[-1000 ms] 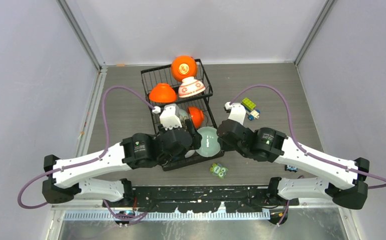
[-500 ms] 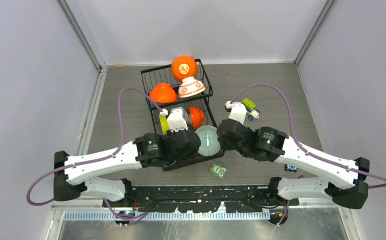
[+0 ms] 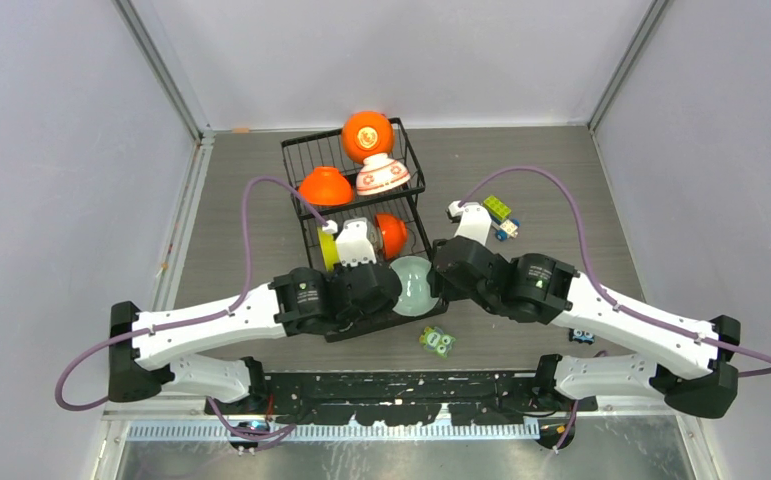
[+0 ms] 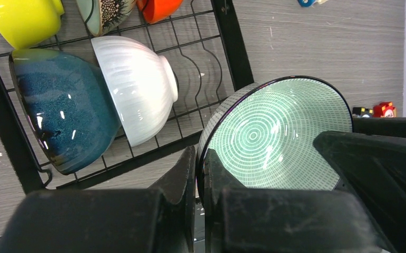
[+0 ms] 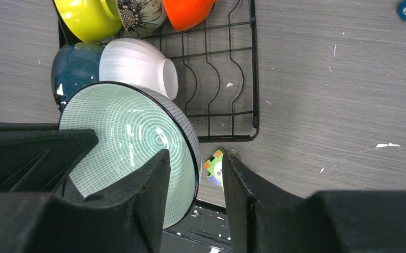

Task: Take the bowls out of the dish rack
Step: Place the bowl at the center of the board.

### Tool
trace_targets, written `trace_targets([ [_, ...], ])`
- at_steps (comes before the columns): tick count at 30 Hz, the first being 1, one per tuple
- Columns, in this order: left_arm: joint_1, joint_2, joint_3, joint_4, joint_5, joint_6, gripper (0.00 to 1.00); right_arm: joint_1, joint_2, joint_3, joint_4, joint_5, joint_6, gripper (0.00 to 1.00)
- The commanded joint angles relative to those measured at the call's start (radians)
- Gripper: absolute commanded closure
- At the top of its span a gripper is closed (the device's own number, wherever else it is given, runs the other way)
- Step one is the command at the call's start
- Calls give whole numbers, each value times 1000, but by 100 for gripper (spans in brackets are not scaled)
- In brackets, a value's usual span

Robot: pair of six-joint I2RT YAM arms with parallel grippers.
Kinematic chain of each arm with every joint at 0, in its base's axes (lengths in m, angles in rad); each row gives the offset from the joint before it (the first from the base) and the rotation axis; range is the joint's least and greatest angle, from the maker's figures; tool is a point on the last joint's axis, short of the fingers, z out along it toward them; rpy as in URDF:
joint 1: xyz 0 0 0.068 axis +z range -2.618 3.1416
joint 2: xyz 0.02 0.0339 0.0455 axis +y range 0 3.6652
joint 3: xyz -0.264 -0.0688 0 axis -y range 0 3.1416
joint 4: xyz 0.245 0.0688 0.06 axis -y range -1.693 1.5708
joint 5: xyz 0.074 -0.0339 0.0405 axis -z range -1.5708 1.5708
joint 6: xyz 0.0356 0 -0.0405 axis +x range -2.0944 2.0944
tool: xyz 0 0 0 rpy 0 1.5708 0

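Observation:
The pale mint bowl should be grabbed next by its dark rim [image 3: 433,277] [image 5: 197,164] with my right gripper. The bowl will then be taken over from my left gripper and carried to the far right of the table.
The pale mint bowl [image 3: 413,282] [image 4: 274,134] [image 5: 127,137] is held in the air above the near end of the black dish rack [image 3: 301,150]. My left gripper [image 3: 393,290] [image 4: 199,158] is shut on its dark rim. My right gripper [image 3: 439,285] [image 5: 195,158] is open at the bowl's other side, one finger inside the bowl and the other apart from the outer wall. In the rack lie a teal bowl [image 4: 63,116], a white bowl [image 4: 135,84], a lime green bowl [image 3: 329,248] and orange bowls [image 3: 367,135]. A white and red floral bowl [image 3: 382,174] sits in the far section.
A green toy figure [image 3: 437,341] [image 5: 215,167] lies on the table just in front of the rack, under my right fingers. A green block [image 3: 496,208] and small toys sit right of the rack. Grey walls close in the table on three sides.
My left arm reached down and its jaws closed on the mint bowl's rim. The right jaws, shut on the bowl before, have opened. The bowl has barely moved.

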Motion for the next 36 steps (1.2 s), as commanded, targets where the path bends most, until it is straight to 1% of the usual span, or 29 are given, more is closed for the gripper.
trace_targets([
  [1,7,-25,0,37,-15,-12,100,5,-37,66,21,28,-52,51],
  [4,9,-29,-2,44,-7,-14,100,4,-5,103,-21,32,-93,49],
  [8,9,-26,3,47,3,-16,100,5,43,133,-57,16,-130,49],
  [18,9,-45,-8,59,20,-25,100,1,105,123,-65,18,-141,58],
  [28,9,-71,-28,67,14,-28,100,-17,124,99,-50,-18,-135,74],
  [31,9,-75,-31,69,11,-28,100,-17,132,100,-51,-27,-137,81],
  [32,9,-76,-31,69,10,-26,100,-16,131,100,-50,-30,-138,85],
  [34,9,-81,-33,74,10,-22,100,-17,130,100,-47,-35,-141,98],
  [36,9,-90,-40,74,8,-22,100,-16,126,104,-48,-38,-140,99],
])
